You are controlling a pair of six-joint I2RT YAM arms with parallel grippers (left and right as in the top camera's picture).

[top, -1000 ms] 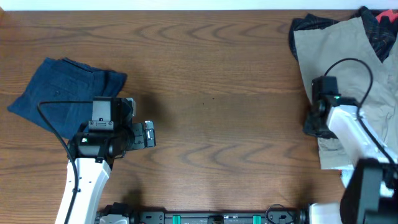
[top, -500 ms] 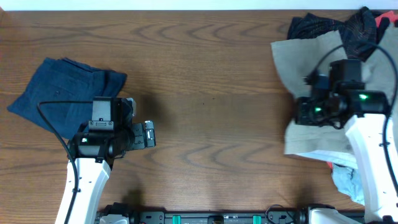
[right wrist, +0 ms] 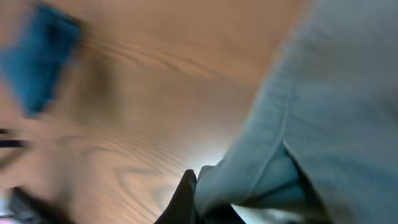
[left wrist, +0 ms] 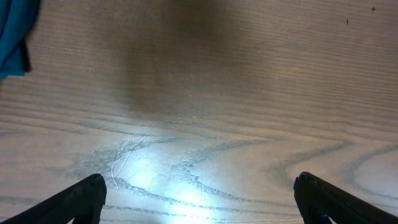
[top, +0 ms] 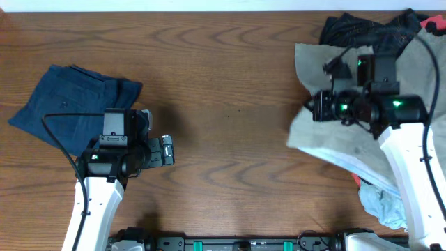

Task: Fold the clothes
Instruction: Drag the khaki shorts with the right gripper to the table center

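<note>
The left gripper grabs the khaki-beige shorts by the free corner beside the shorts' lifted edge next, to spread them open for folding.
The khaki-beige shorts lie spread at the right of the table, one edge lifted. My right gripper is shut on that edge and holds it above the wood; the cloth fills the right part of the right wrist view. Navy shorts lie folded at the far left. My left gripper is open and empty over bare wood, its fingertips apart in the left wrist view. A black shirt with orange line print lies at the back right. A light blue garment sits at the front right.
Something red shows at the back right corner. A blue corner of the navy shorts shows at the top left of the left wrist view. Bare wood lies between the arms.
My right gripper has moved left and toward the back, dragging the khaki shorts leftward with it. The light blue garment has been uncovered at the front right. The left arm has not moved.
</note>
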